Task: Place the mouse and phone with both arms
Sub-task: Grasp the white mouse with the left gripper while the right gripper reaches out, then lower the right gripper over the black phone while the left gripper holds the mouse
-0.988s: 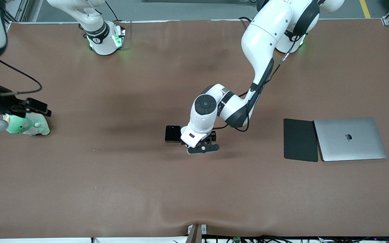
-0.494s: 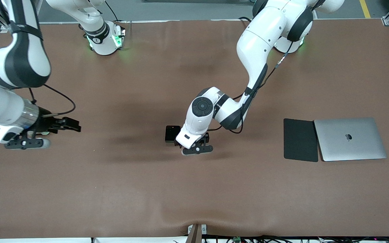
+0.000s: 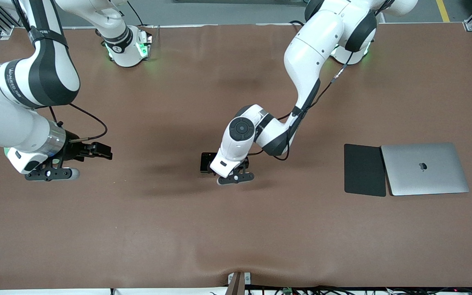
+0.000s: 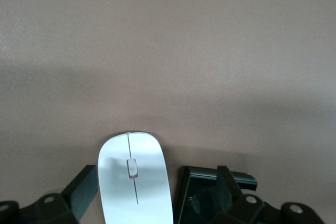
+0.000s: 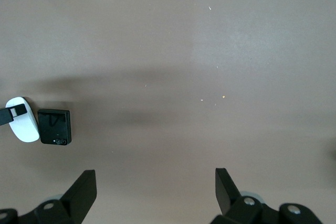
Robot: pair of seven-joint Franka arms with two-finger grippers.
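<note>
I will grab the white mouse by its long sides with my left gripper next, to place it on the flat black pad point(image 3: 364, 170).
The white mouse point(image 4: 135, 182) lies on the brown table right beside the black phone point(image 4: 202, 195). My left gripper point(image 4: 155, 182) is low over them, open, with the mouse between its fingers. One finger point(image 4: 224, 184) stands over the phone's edge. In the front view the left gripper point(image 3: 232, 167) hides the mouse, and only part of the phone point(image 3: 207, 162) shows. My right gripper point(image 3: 103, 154) is open and empty over bare table toward the right arm's end. The right wrist view shows the right gripper point(image 5: 155, 184) with the mouse point(image 5: 22, 121) and phone point(image 5: 54, 126) far off.
A flat black pad point(image 3: 365, 169) and a closed silver laptop point(image 3: 424, 169) lie side by side toward the left arm's end of the table. The brown table cover point(image 3: 236, 229) has a low wrinkle near the front edge.
My right arm has swung from the table's end toward the middle, away from a green plush toy. My left gripper has shifted toward the phone, over the mouse.
</note>
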